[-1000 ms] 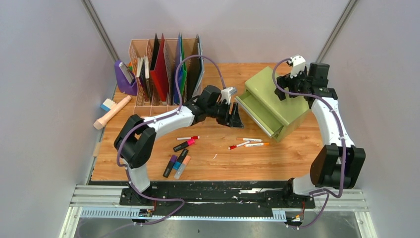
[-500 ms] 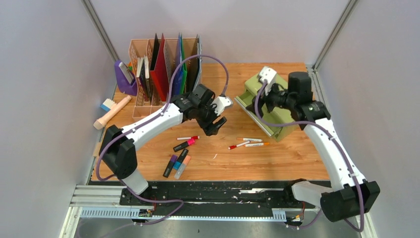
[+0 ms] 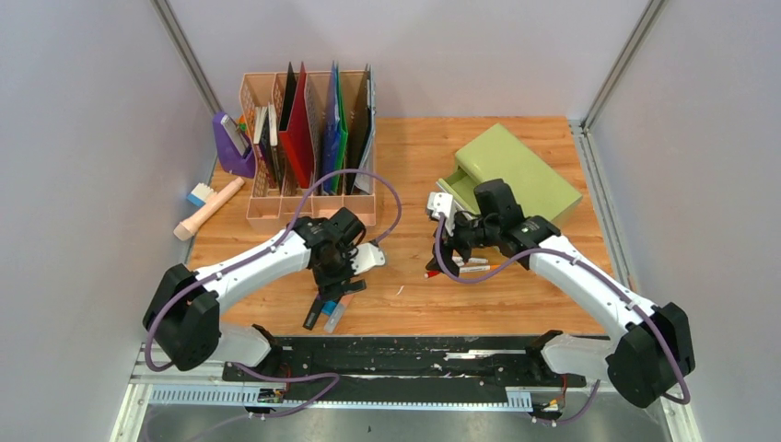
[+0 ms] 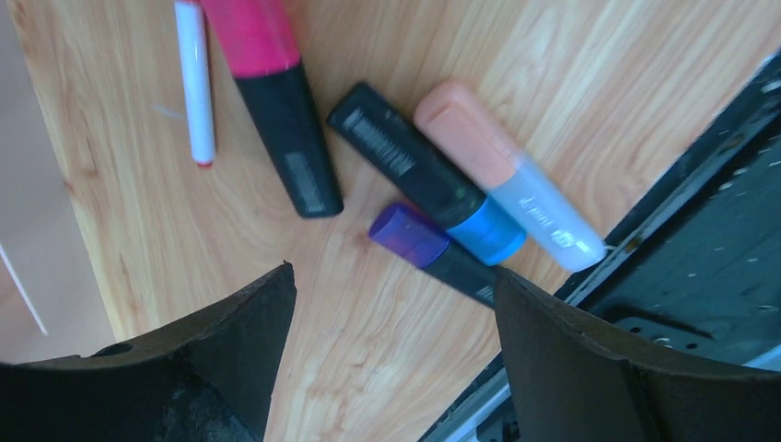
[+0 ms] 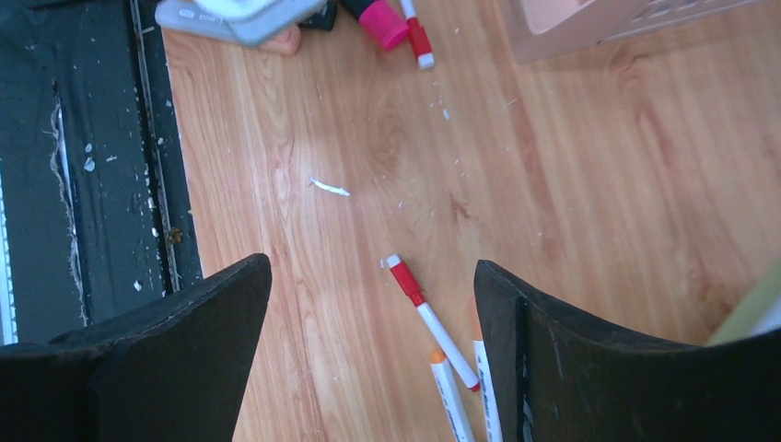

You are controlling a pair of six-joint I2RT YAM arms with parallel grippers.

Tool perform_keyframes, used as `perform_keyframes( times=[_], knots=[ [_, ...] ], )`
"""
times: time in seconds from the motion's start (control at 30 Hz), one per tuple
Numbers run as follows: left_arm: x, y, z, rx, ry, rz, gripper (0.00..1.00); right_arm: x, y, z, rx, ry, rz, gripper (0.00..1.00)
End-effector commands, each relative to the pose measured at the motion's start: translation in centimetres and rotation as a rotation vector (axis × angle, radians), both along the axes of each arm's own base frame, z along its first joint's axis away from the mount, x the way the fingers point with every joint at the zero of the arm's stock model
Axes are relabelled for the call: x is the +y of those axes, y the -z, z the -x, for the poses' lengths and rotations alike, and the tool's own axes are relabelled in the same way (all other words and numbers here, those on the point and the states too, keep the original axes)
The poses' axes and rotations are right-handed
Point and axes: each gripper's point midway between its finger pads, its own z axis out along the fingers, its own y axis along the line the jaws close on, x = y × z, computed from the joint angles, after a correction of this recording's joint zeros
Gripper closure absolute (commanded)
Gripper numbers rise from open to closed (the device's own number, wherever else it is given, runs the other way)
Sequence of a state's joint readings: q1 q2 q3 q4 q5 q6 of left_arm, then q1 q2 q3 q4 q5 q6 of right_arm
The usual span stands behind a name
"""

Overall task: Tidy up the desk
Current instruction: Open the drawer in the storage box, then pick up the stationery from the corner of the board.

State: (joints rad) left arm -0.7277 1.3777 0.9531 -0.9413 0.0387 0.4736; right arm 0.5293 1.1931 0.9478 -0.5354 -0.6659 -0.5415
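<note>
My left gripper reaches the pink highlighter next and picks up its black end [image 4: 292, 143], leaving the pink end free to lead into the green drawer.
The desk [image 3: 414, 147] is light wood with a black rail along its front edge. My left gripper [image 3: 338, 287] hangs open just above several highlighters [image 3: 324, 313]. In the left wrist view a pink one [image 4: 267, 55], a blue-capped black one [image 4: 424, 175], a peach one [image 4: 507, 184] and a purple-capped one [image 4: 410, 235] lie ahead of the left gripper [image 4: 391, 304], with the purple-capped one reaching in between its fingertips. My right gripper [image 3: 451, 250] is open over thin white pens [image 3: 465, 268]. A red-capped pen [image 5: 428, 318] lies between the right gripper's [image 5: 373, 304] fingers, with orange-capped pens [image 5: 451, 396] beside it.
A green drawer cabinet [image 3: 520, 170] stands at the back right, partly behind the right arm. A peach file organizer [image 3: 308, 138] with folders, a purple holder [image 3: 232, 147] and a brush [image 3: 210, 207] sit at the back left. A thin red-tipped pen [image 4: 195, 83] lies beside the pink highlighter.
Both arms left the green cabinet and dropped toward the desk. The left gripper swung near-left over the highlighters and its jaws widened. The right gripper swung left over the pens.
</note>
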Motion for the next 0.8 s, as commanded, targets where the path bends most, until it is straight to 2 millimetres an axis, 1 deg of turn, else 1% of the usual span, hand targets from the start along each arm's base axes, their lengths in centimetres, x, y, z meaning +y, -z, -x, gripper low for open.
perform_keyframes(
  times=[0.0, 0.17, 0.23, 0.33, 0.43, 0.57, 0.67, 0.77],
  knots=[
    [2.1, -0.1, -2.5, -0.131, -0.011, -0.031, 0.14, 1.1, 0.8, -0.9, -0.064, -0.011, -0.032, 0.18],
    [3.0, 0.1, -4.2, -0.167, -0.039, -0.013, 0.16, 0.9, 1.8, -0.8, -0.057, -0.002, -0.018, 0.18],
    [3.0, 0.4, -4.8, -0.167, -0.039, -0.007, 0.18, 0.8, 2.0, -0.7, -0.055, -0.001, -0.016, 0.18],
    [2.7, 0.6, -5.5, -0.155, -0.041, 0.010, 0.24, 0.7, 2.0, -0.7, -0.061, 0.005, -0.015, 0.18],
    [1.8, 1.4, -5.3, -0.101, -0.035, 0.037, 0.29, 0.6, 1.9, -0.8, -0.069, 0.012, -0.012, 0.18],
    [1.4, 2.7, -5.1, -0.057, -0.039, 0.041, 0.36, 0.4, 1.9, -0.9, -0.083, 0.019, -0.002, 0.18],
    [1.1, 3.3, -5.4, -0.049, -0.048, 0.040, 0.38, 0.3, 1.9, -1.0, -0.090, 0.022, 0.001, 0.18],
    [0.8, 3.4, -5.7, -0.052, -0.056, 0.047, 0.40, 0.3, 2.1, -0.9, -0.090, 0.020, 0.003, 0.18]
  ],
)
